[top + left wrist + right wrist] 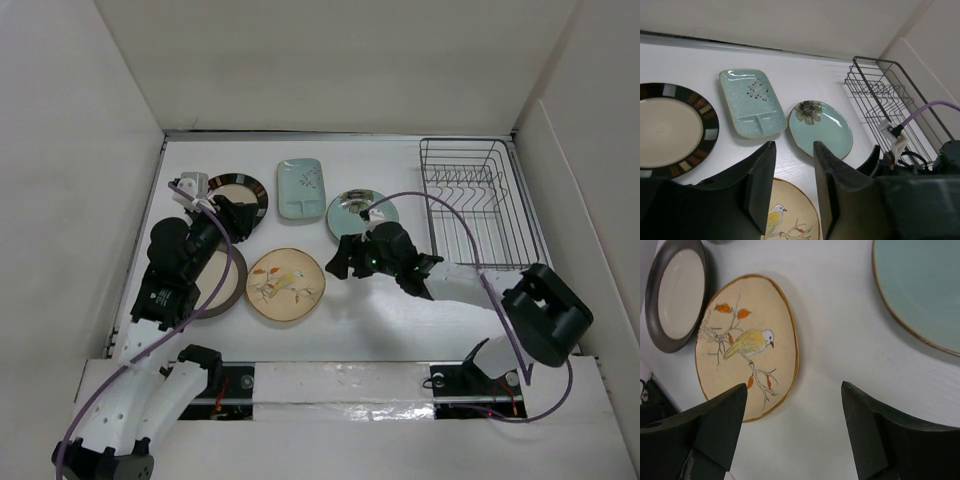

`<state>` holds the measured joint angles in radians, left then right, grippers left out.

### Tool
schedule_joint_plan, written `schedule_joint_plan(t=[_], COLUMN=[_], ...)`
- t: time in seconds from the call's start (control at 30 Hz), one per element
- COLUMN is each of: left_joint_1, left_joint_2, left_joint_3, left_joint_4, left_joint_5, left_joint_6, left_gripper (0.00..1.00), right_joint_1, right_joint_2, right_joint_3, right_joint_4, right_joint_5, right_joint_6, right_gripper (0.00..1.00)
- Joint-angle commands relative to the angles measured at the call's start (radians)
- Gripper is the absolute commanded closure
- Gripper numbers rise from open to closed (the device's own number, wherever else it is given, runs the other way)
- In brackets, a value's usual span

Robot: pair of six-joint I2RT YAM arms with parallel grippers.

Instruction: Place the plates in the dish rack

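The opposite rim of the plate needs to stay free to enter the rack (475, 205). My right gripper should grab the tan bird-and-branch plate by its rim below the bird (321, 295).
Five plates lie flat on the white table. A dark-rimmed cream plate (238, 192) (670, 130), a mint rectangular plate (300, 188) (751, 102) and a teal plate (362, 210) (822, 127) form the far row. Nearer are the tan bird-and-branch plate (286, 285) (747, 345) and a grey-brown-rimmed cream plate (222, 285) (677, 292), which is partly under the left arm. The wire dish rack (475, 205) (885, 95) stands empty at far right. My left gripper (245, 217) (794, 150) hovers with jaws partly apart and nothing between them. My right gripper (340, 265) (792, 392) is open over bare table between the tan and teal plates.
White walls enclose the table on the left, back and right. A purple cable (440, 215) arcs over the right arm, close to the rack's near-left corner. The right arm's elbow (545, 310) sits just in front of the rack.
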<state>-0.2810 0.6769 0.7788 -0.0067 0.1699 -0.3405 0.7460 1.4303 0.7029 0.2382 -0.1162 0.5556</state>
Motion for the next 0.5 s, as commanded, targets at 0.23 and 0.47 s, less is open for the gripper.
schedule_joint_plan(t=[0.23,0.47], left_joint_1=[-0.004,-0.004], left_joint_2=[0.018,0.016], left_joint_3=[0.005,0.0], left_joint_4=[0.019,0.022], left_joint_5=[-0.015,-0.033], left_joint_6=[0.015,0.012], left_gripper=[0.62,0.62], right_joint_1=[0.032,0.052], right_joint_2=[0.255,0.381], right_joint_3=[-0.026,-0.011], right_joint_4=[0.308,0.434], right_joint_5=[-0.215,-0.25], right_joint_6=[0.153,0.242], right_gripper=[0.37,0.56])
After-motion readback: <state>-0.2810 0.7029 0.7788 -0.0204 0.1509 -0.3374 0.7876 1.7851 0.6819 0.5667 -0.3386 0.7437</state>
